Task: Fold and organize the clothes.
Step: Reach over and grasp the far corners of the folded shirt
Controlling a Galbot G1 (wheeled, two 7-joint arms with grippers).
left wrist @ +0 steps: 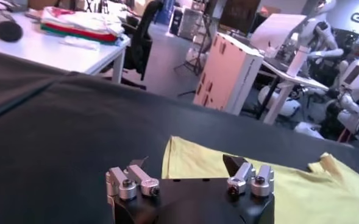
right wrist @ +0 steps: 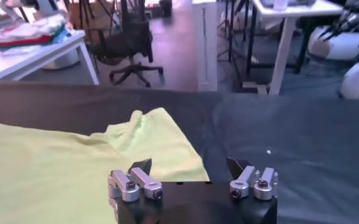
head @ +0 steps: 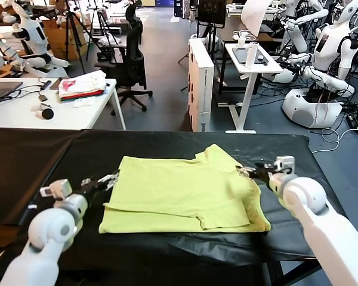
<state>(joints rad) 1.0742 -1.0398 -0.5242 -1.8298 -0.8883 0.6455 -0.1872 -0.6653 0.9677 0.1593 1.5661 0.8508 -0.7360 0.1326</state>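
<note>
The yellow-green T-shirt (head: 179, 193) lies slack across the table, so the left gripper should next pick it up by its far hem corner (head: 125, 159).
The clothes are one lime yellow-green T-shirt (head: 179, 193), partly folded on the black-covered table (head: 48, 155), with a sleeve (head: 218, 158) sticking out at the far right. My left gripper (head: 109, 179) hovers open at the shirt's left edge and holds nothing. In the left wrist view its fingers (left wrist: 186, 163) straddle the shirt's corner (left wrist: 194, 159). My right gripper (head: 247, 173) is open at the shirt's right edge beside the sleeve. In the right wrist view it (right wrist: 189, 165) stands over the sleeve's edge (right wrist: 161, 143), also with nothing in it.
Behind the table on the left is a white desk (head: 24, 113) carrying a folded white, pink and red fabric stack (head: 82, 86). An office chair (head: 130, 59), a white cabinet (head: 201, 80) and other robots (head: 328, 53) stand farther back.
</note>
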